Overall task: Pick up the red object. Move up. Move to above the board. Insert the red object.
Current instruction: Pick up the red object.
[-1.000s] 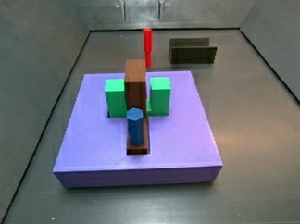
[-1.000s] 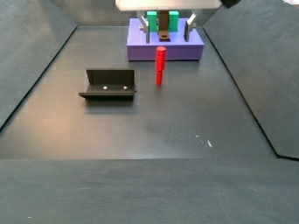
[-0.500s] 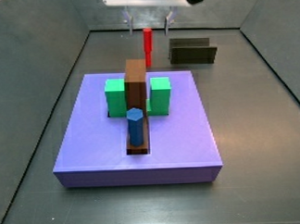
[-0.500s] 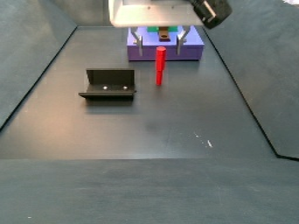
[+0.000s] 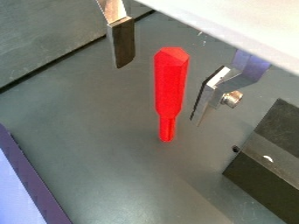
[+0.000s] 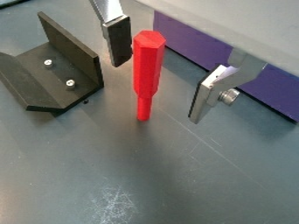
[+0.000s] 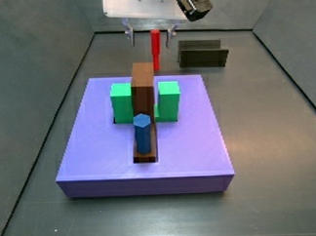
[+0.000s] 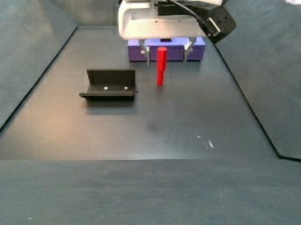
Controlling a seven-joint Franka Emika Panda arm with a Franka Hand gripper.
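Observation:
My gripper grabs the red peg by its thick upper end (image 7: 155, 37) next, to insert the peg into the board (image 7: 188, 148).
The red object (image 7: 155, 44) is a thin red peg standing upright on the dark floor beyond the board. It also shows in the other side view (image 8: 161, 70) and in both wrist views (image 5: 170, 87) (image 6: 147, 70). My gripper (image 7: 154, 34) (image 8: 163, 53) is open and straddles the peg's top (image 5: 167, 68) (image 6: 163, 66), with the fingers (image 5: 121, 39) (image 6: 211, 92) standing apart from it on either side. The purple board (image 7: 188, 148) bears two green blocks (image 7: 122, 102), a brown bar (image 7: 144, 79) and a blue peg (image 7: 143, 132).
The fixture (image 7: 203, 55) (image 8: 109, 85) stands on the floor beside the red peg, and shows close by in both wrist views (image 5: 274, 166) (image 6: 52, 66). The board's edge (image 6: 251, 74) lies just behind the gripper. Grey walls ring the floor.
My gripper has come down from above the scene and now has its open fingers on both sides of the red peg's top. The peg has not moved.

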